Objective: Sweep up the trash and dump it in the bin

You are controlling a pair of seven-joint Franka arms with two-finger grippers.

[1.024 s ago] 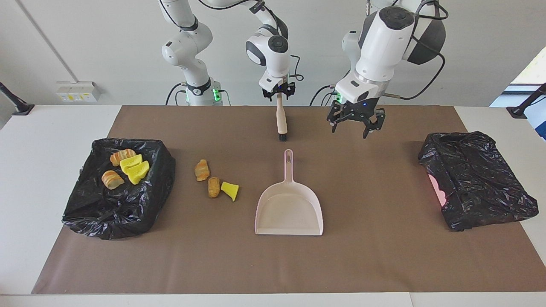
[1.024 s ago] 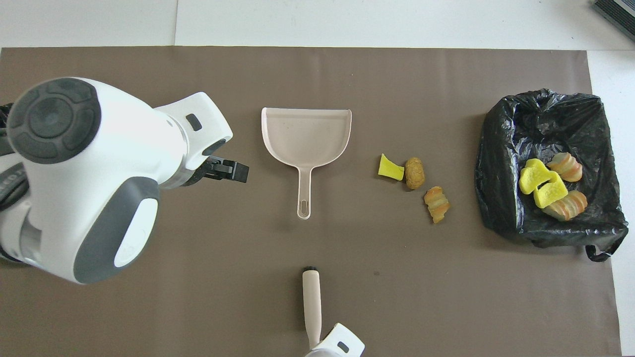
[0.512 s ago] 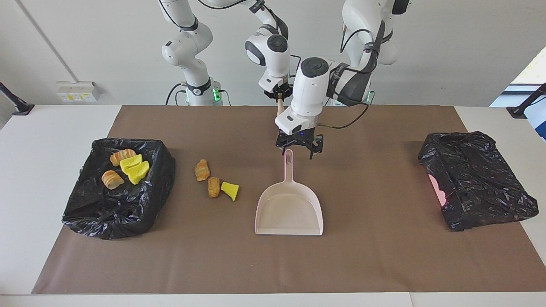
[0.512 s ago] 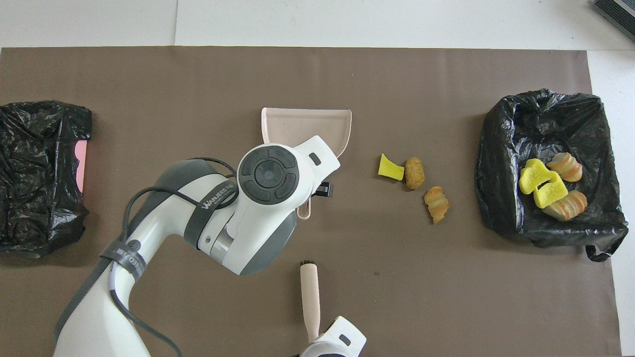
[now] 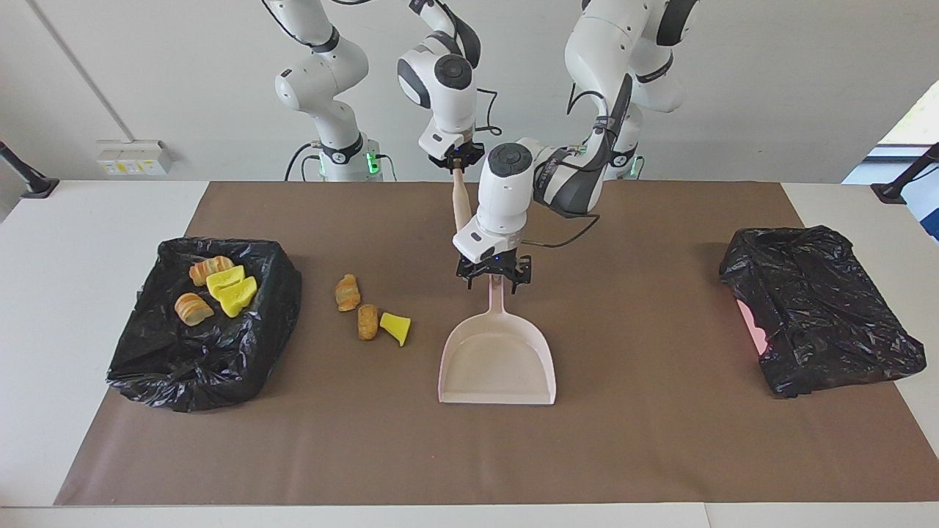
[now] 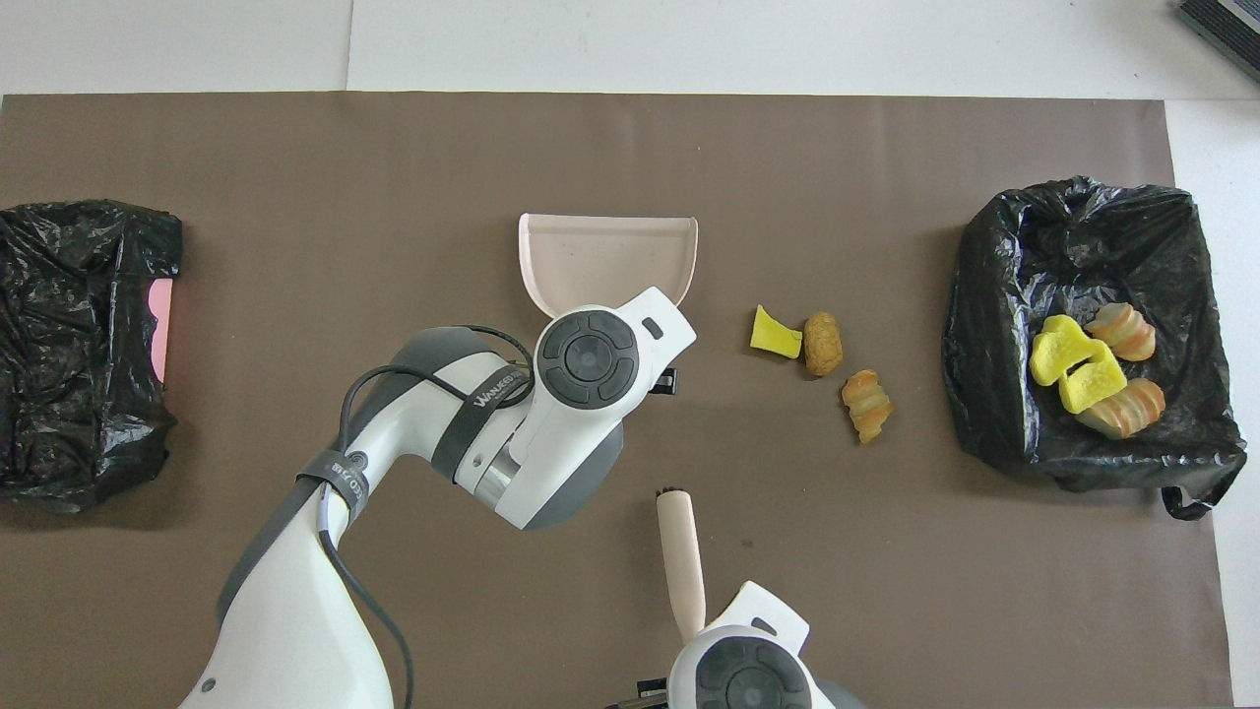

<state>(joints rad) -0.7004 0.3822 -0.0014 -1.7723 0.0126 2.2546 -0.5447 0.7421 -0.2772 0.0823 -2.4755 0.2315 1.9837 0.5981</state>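
Next, my left gripper grabs the pink dustpan (image 6: 607, 251) by its handle to collect the loose trash (image 6: 822, 344) for the bin.
A pink dustpan (image 5: 497, 359) (image 6: 607, 251) lies mid-mat, handle toward the robots. My left gripper (image 5: 493, 282) is low over that handle, open, one finger on each side of it. My right gripper (image 5: 457, 160) is shut on the top of a wooden brush (image 5: 461, 202) (image 6: 681, 551), which hangs tilted above the mat beside the left wrist. Three pieces of loose trash (image 5: 348, 292) (image 5: 367, 321) (image 5: 396, 327) lie between the dustpan and the bin (image 5: 183, 374) (image 6: 994, 394), a black-bagged box at the right arm's end. Several more pieces of trash (image 5: 220, 286) (image 6: 1083, 379) lie in it.
A second black bag (image 5: 814, 308) (image 6: 79, 345) with a pink patch showing sits at the left arm's end of the brown mat (image 5: 660, 440). The left arm's wrist hides the dustpan handle in the overhead view.
The left arm swung in from its own end of the table and came down over the dustpan handle. The right gripper shifted toward its own end, and the brush tilted.
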